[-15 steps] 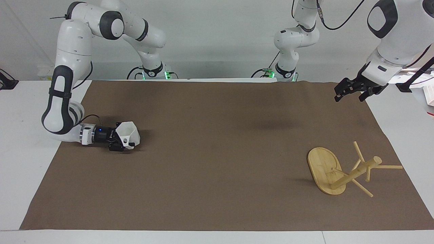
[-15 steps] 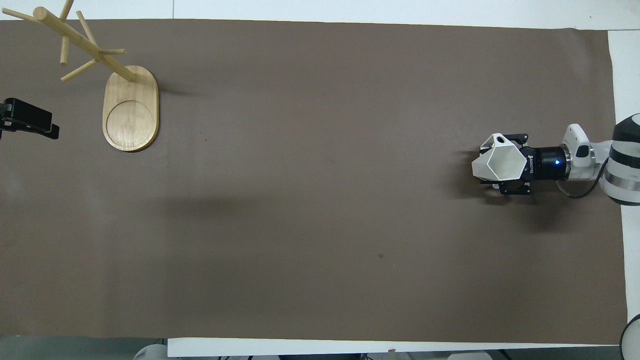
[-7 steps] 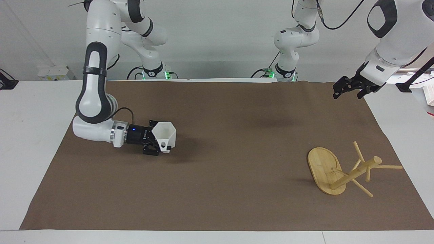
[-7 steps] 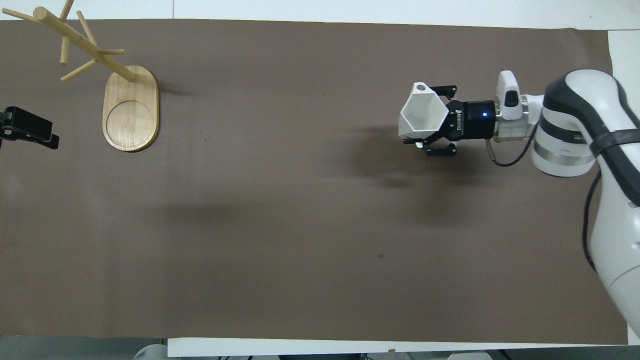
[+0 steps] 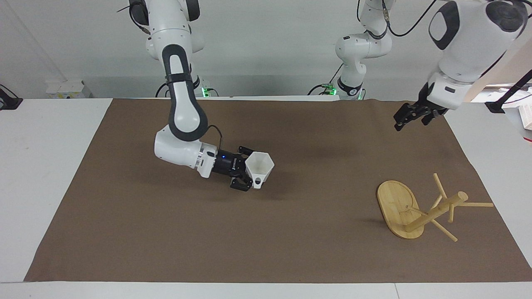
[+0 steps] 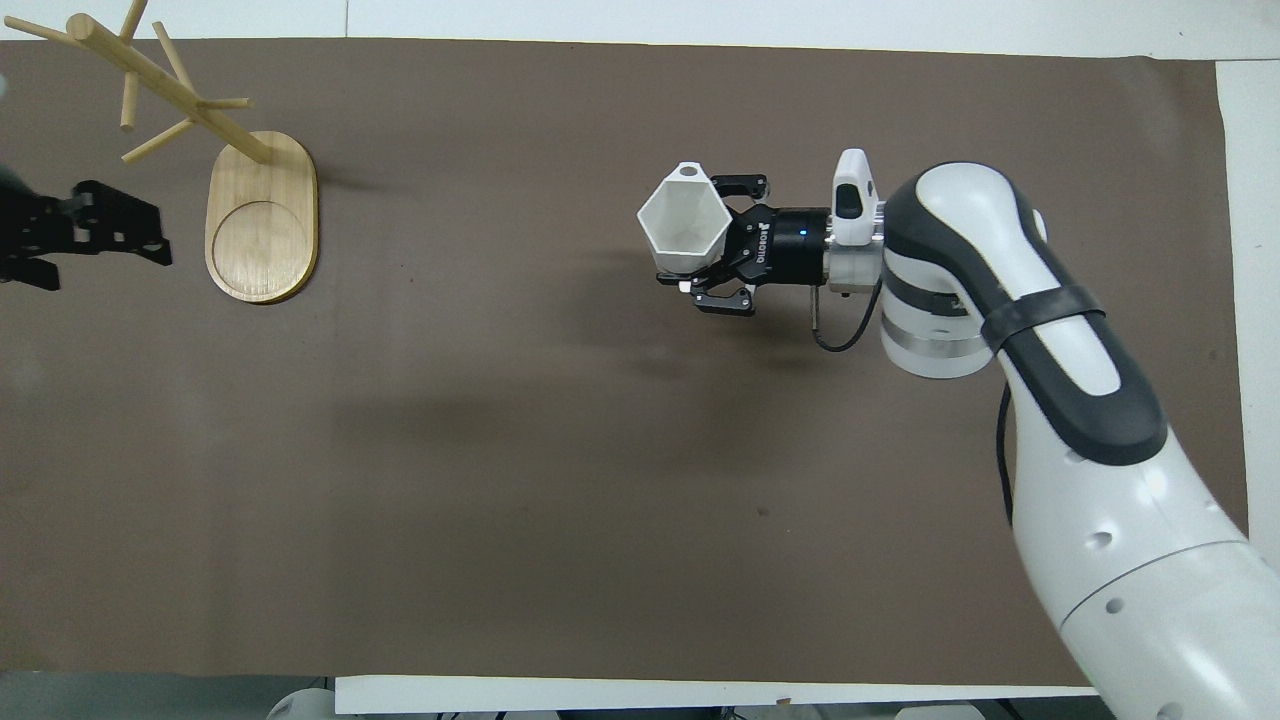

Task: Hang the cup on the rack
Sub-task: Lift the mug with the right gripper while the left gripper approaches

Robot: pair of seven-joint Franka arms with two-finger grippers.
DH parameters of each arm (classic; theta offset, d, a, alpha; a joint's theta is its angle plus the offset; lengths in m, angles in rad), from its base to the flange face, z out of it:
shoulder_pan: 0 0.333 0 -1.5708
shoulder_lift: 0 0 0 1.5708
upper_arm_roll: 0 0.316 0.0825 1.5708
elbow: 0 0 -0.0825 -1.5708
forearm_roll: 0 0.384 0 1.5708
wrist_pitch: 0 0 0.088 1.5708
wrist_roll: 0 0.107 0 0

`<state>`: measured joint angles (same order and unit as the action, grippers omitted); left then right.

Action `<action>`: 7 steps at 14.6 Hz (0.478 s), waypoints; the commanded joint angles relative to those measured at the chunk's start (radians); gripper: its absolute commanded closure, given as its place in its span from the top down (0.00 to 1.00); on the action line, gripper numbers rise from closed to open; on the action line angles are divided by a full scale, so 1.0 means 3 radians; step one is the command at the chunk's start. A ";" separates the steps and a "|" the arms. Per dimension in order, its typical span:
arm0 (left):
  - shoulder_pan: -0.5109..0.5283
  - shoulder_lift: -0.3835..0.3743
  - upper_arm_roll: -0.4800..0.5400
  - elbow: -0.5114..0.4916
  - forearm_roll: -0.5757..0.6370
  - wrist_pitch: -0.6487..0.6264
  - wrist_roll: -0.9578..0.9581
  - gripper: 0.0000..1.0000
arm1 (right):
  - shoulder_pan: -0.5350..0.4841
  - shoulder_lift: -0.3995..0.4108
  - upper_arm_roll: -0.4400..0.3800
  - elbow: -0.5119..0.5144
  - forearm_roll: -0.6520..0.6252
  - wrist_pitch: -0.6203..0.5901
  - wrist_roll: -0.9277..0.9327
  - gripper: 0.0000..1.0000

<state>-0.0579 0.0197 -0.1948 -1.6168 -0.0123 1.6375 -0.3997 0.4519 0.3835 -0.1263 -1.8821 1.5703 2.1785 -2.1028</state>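
Observation:
My right gripper already crowds one side of the cup, so next I need to grab the white faceted cup (image 5: 260, 165) by its rim on the cup's open side with my left gripper.
The white faceted cup (image 5: 260, 165) is held in my right gripper (image 5: 249, 169), which is shut on it above the middle of the brown mat. Its hexagonal rim faces up and its small loop handle (image 5: 258, 181) points away from the robots. The cup also shows in the overhead view (image 6: 682, 220), with the right gripper (image 6: 715, 245) beside it. The bamboo rack (image 5: 397, 205) stands on its oval base at the left arm's end of the table, its pegs (image 5: 474, 204) bare; it shows in the overhead view too (image 6: 262, 215). My left gripper (image 5: 409, 119) hangs open and empty in the air beside the rack (image 6: 110, 235).
The brown mat (image 5: 266, 241) covers most of the white table (image 5: 37, 158). A white box (image 5: 525, 118) sits off the mat at the left arm's end.
My right gripper has carried the cup from the right arm's end of the mat to its middle, toward the rack. My left gripper has shifted a little toward the middle of the table.

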 commanded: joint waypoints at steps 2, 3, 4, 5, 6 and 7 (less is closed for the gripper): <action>-0.0577 0.0041 0.0020 -0.0047 0.0174 0.0371 -0.0426 1.00 | 0.0257 -0.0092 -0.0019 -0.0041 0.0154 0.0244 0.0142 0.18; -0.0711 0.0057 0.0015 -0.0021 0.0164 0.0381 -0.0548 1.00 | 0.0303 -0.0092 -0.0019 -0.0051 0.0271 0.0310 0.0137 0.18; -0.0773 0.0098 0.0005 -0.0005 0.0138 0.0417 -0.0691 1.00 | 0.0354 -0.0092 -0.0014 -0.0052 0.0364 0.0336 0.0127 0.18; -0.0885 0.0139 0.0005 0.0025 0.0108 0.0518 -0.0809 1.00 | 0.0406 -0.0092 -0.0019 -0.0041 0.0430 0.0347 0.0132 0.18; -0.0977 0.0205 0.0005 0.0041 0.0092 0.0585 -0.0901 1.00 | 0.0452 -0.0097 -0.0019 -0.0036 0.0507 0.0418 0.0137 0.18; -0.1069 0.0312 0.0005 0.0066 0.0087 0.0611 -0.1024 1.00 | 0.0503 -0.0127 -0.0019 -0.0041 0.0548 0.0530 0.0142 0.18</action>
<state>-0.3300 0.0581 -0.2039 -1.6210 0.0144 1.7908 -0.6459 0.5764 0.3675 -0.1273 -1.8844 1.6941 2.2921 -2.0694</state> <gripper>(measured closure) 0.000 0.238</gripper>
